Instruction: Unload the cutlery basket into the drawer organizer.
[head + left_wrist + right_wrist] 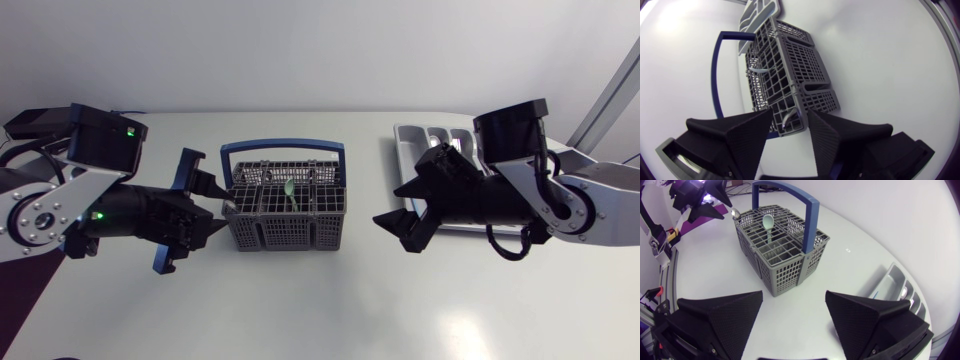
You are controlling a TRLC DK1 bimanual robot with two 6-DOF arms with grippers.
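My left gripper grabs the metal spoon by its bowl [789, 119] next, which sticks up while the basket's bars close around the spoon's handle.
A grey cutlery basket [285, 212] with a blue handle [283, 148] stands mid-table. A pale green spoon [290, 189] sticks up in its middle, and a metal spoon [231, 205] at its left end. My left gripper [212, 207] is open at that left end. From its wrist, the basket's corner [790, 95] and the metal spoon [787, 120] lie between the fingers [822, 137]. My right gripper [392, 205] is open, just right of the basket, holding nothing. The right wrist view has the basket [782, 250] ahead and the green spoon [768, 222] upright in it.
The white drawer organizer [412, 141] lies at the back right, partly under my right arm; its edge [897, 285] shows beside the right gripper. Bare table stretches in front of the basket.
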